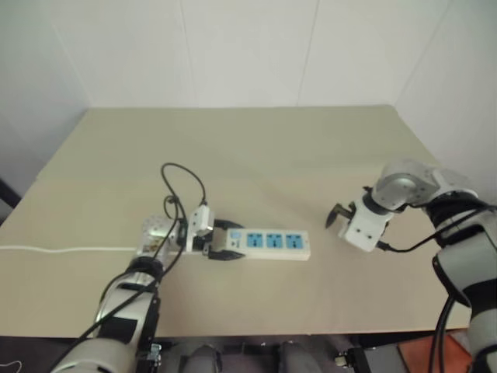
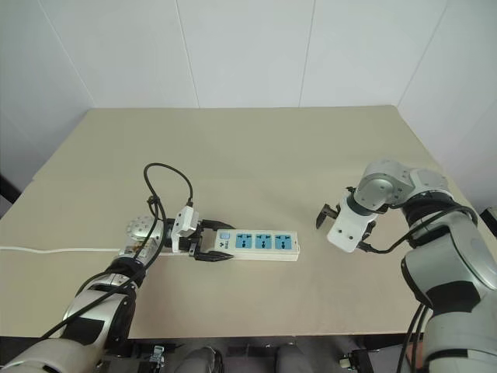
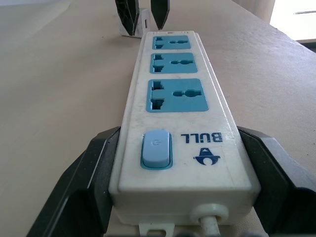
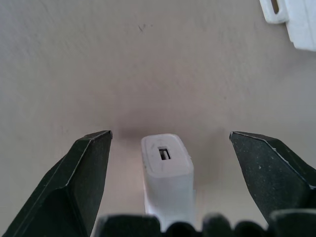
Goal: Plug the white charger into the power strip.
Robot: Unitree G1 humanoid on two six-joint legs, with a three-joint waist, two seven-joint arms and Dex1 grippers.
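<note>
The white charger (image 4: pixel 167 168) is between my fingertips, with the table close below. My right gripper should close now, as it would hold the charger.
The power strip (image 1: pixel 268 242) lies flat on the table, a long white bar with three blue sockets facing up. My left gripper (image 1: pixel 221 245) is shut on its switch end, one black finger (image 3: pixel 94 173) pressed to each long side. My right gripper (image 1: pixel 339 214) points steeply down beyond the strip's far end and is open. The white charger (image 4: pixel 167 168) sits between its two wide-spread fingers (image 4: pixel 84 173), touching neither. The charger's end with a small slot faces sideways, towards the wrist camera. In the left wrist view the charger (image 3: pixel 144 24) shows past the strip's end.
A thin white cord (image 1: pixel 62 250) runs from the strip's switch end off the left side of the beige table (image 1: pixel 256 148). Black cables (image 1: pixel 182 183) loop above my left wrist. White walls close the far side and the right.
</note>
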